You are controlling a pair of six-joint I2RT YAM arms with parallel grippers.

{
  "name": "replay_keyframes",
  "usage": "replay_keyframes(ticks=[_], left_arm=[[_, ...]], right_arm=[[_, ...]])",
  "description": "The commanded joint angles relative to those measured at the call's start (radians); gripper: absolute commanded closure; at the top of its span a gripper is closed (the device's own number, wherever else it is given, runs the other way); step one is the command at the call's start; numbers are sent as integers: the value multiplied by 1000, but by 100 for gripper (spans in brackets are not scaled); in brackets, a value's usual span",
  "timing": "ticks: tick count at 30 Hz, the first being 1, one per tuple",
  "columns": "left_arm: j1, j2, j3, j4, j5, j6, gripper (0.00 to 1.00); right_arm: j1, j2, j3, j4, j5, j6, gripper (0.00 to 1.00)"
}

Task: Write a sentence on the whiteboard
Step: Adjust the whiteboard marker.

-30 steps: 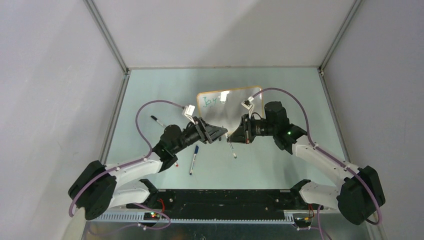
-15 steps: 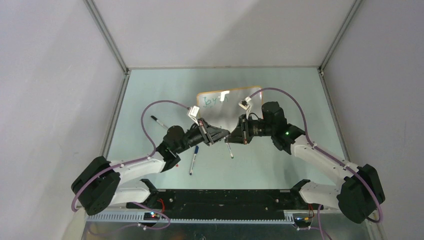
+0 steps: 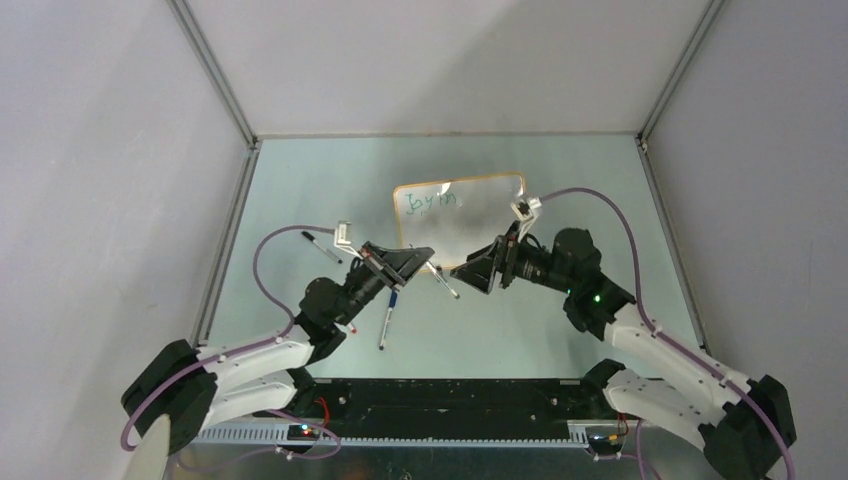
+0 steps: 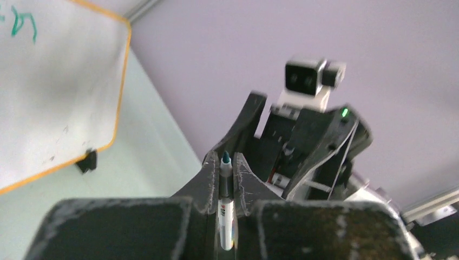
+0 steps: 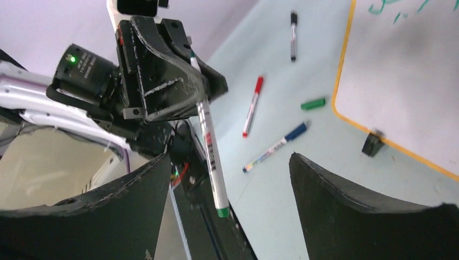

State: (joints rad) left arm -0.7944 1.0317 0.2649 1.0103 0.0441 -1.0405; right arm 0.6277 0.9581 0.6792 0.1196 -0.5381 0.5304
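My right gripper is to hold the green marker by its free tail (image 3: pixel 449 286), so that the tip stays free for the whiteboard (image 3: pixel 470 215).
The whiteboard (image 3: pixel 470 215) lies flat at mid-table, orange-framed, with green handwriting (image 3: pixel 426 200) reading "Joy in" in its top left corner. My left gripper (image 3: pixel 420 258) hovers just off the board's near left corner, shut on a green marker (image 3: pixel 447 285). In the left wrist view the marker (image 4: pixel 225 184) sits clamped between the fingers, green tip out, with the whiteboard (image 4: pixel 54 81) at upper left. My right gripper (image 3: pixel 482 272) faces it from the right, open and holding nothing. In the right wrist view the right gripper (image 5: pixel 230 157) stands wide apart around the marker's (image 5: pixel 210 151) free tail without touching it.
On the table left of the board lie a black marker (image 3: pixel 317 243) and a blue marker (image 3: pixel 387 315). The right wrist view also shows a red marker (image 5: pixel 253 105), a loose green cap (image 5: pixel 313 103) and a black clip foot (image 5: pixel 372 143) of the board.
The left gripper shut on the green marker. The right gripper then let go, opened wide and drew back to the right. The left arm pulled slightly left and nearer with the marker.
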Motion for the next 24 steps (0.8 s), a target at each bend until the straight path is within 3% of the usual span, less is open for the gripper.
replay_keyframes(ticks=[1,5,8,15,24], left_arm=[[-5,-41,11,140,-149,-82,100],[-4,-23,2,267,-206,-191,100],[-5,1,26,318,-200,-251,100],[-5,-27,33,294,-208,-275,100],[-6,-56,28,256,-198,-270,100]], right_arm=[[76,-76,-111,320,272,120,19],[217,-63,-142,457,471,91,30],[300,-18,-144,584,531,48,31],[349,36,-144,744,564,28,39],[374,76,-113,759,620,25,52]])
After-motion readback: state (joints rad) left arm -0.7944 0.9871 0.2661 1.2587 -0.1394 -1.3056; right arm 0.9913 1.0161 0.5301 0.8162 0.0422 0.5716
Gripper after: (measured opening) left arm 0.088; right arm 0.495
